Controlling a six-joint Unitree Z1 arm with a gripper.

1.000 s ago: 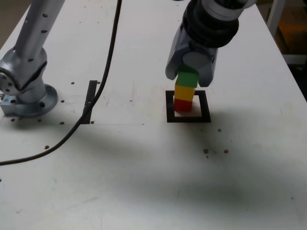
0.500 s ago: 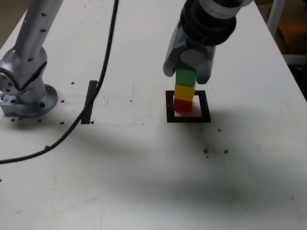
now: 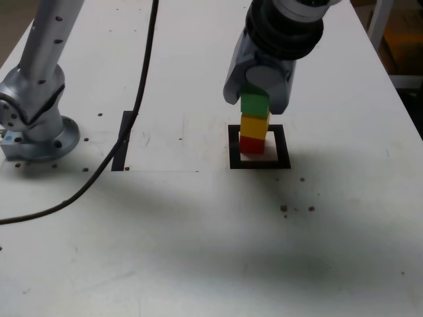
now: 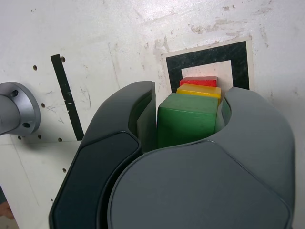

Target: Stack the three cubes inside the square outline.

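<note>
The green cube's base (image 3: 254, 115) is touching the top of the yellow cube (image 3: 254, 125), so the green cube would stay standing. My gripper should open now.
In the exterior view the red cube (image 3: 252, 144) sits on the white centre of the square outline (image 3: 234, 146), with the yellow cube (image 3: 254, 125) on top of it. The green cube (image 3: 254, 105) is directly over the yellow one, touching it or just above; I cannot tell which. My gripper (image 3: 256, 102) is shut on the green cube from both sides. The wrist view shows the green cube (image 4: 186, 119) between the two dark fingers (image 4: 138, 119) of my gripper (image 4: 188, 125). Past it lie the edges of the yellow cube (image 4: 199, 90) and red cube (image 4: 198, 81), and the square outline (image 4: 174, 71).
A straight black tape strip (image 3: 127, 119) lies toward the exterior view's left, crossed by a black cable (image 3: 99, 173). The arm's grey base (image 3: 36, 125) stands at the far left. The table's edge runs down the right side, with a metal frame (image 3: 386, 26) beyond.
My gripper, still holding the green cube, has shifted slightly up and toward the exterior view's left. The red and yellow cubes have stayed in place.
</note>
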